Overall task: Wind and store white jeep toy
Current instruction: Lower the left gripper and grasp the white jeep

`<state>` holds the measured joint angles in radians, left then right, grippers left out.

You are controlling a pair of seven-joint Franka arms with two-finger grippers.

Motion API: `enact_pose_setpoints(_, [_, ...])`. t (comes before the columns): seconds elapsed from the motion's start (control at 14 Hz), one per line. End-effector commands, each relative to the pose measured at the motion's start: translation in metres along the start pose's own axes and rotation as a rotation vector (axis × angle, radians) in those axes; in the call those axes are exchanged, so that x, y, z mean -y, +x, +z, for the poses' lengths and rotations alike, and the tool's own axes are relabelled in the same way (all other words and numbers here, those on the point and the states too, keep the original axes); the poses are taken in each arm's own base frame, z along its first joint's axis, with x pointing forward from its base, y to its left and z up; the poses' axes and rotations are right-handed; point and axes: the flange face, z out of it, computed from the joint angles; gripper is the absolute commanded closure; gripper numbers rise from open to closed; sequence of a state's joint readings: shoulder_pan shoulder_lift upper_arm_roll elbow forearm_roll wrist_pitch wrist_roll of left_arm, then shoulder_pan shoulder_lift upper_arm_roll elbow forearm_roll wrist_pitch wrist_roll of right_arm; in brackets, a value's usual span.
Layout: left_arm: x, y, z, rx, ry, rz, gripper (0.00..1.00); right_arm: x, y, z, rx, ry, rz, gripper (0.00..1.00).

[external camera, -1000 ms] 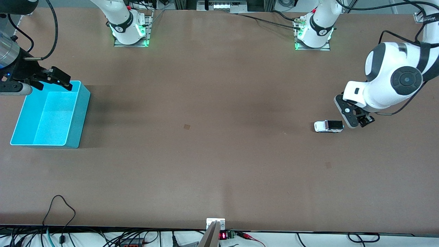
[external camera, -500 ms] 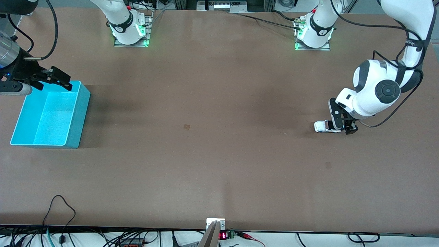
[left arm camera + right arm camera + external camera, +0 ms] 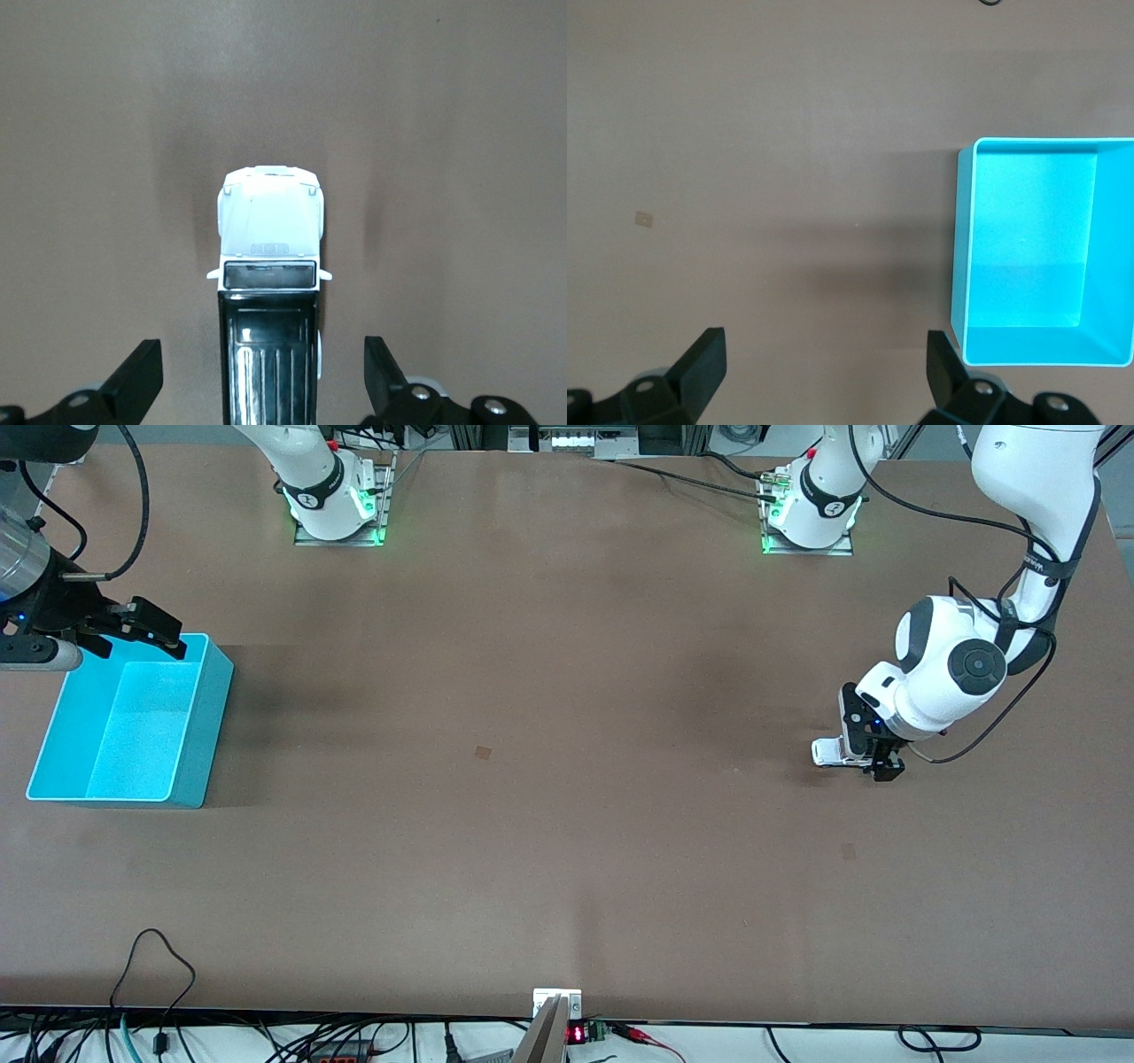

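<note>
The robot needs to wind and store the toy, so its left gripper next needs to grab the white jeep toy by its black rear roof.
The white jeep toy stands on the brown table toward the left arm's end; its white hood and black rear roof panel show in the left wrist view. My left gripper is down over the jeep's rear and hides that part in the front view. It is open: each finger stands beside the black roof with a gap. My right gripper hangs open and empty above the cyan bin's edge that is farther from the front camera. In the right wrist view the right gripper has only bare table between its fingers.
The cyan bin is empty and stands at the right arm's end of the table. Both arm bases stand along the table's edge farthest from the front camera. Cables lie at the nearest edge.
My left gripper has come down from above the jeep's rear to straddle it. The jeep, the bin and the right arm have not moved.
</note>
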<state>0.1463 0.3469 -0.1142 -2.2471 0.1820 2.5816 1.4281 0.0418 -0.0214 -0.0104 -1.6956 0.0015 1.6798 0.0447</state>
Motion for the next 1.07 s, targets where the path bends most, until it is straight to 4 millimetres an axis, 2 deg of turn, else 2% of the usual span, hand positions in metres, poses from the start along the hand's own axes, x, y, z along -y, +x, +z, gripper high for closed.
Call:
enact_pose_setpoints(0.0, [0.0,-0.004,0.012,0.0,0.013,0.03,0.0,-0.004,-0.001,-0.004,-0.007,0.002,-0.007,0.0])
enact_pose_setpoints(0.07, [0.0,-0.003,0.013,-0.001,0.012,0.031,0.01,-0.004,-0.001,-0.004,-0.007,0.002,-0.009,0.0])
enact_pose_setpoints(0.14, [0.0,-0.002,0.013,-0.001,0.012,0.036,0.07,-0.004,-0.001,-0.004,-0.007,0.002,-0.009,0.0])
enact_pose_setpoints(0.21, [0.0,-0.002,0.013,0.0,0.012,0.036,0.23,-0.004,-0.001,-0.004,-0.007,0.002,-0.009,0.0])
enact_pose_setpoints(0.29, [-0.001,-0.002,0.014,0.0,0.011,0.036,0.46,-0.004,-0.001,-0.004,-0.007,0.002,-0.009,0.0])
enact_pose_setpoints(0.36, [-0.002,-0.002,0.014,-0.001,0.007,0.035,0.61,-0.004,-0.001,-0.004,-0.005,0.002,-0.009,0.0])
enact_pose_setpoints(0.43, [-0.002,-0.002,0.014,0.0,0.006,0.034,0.68,-0.004,-0.001,-0.004,-0.005,0.002,-0.009,0.0])
enact_pose_setpoints(0.5, [-0.002,-0.003,0.015,-0.001,0.006,0.033,0.74,-0.004,-0.002,-0.005,-0.005,0.002,-0.009,0.0])
enact_pose_setpoints(0.79, [-0.003,0.0,0.019,-0.002,-0.002,0.038,0.76,-0.005,-0.001,-0.005,-0.007,0.002,-0.007,0.0])
enact_pose_setpoints(1.0, [-0.005,-0.003,0.029,-0.004,-0.022,0.033,0.79,-0.005,-0.002,-0.005,-0.005,0.002,-0.009,0.0])
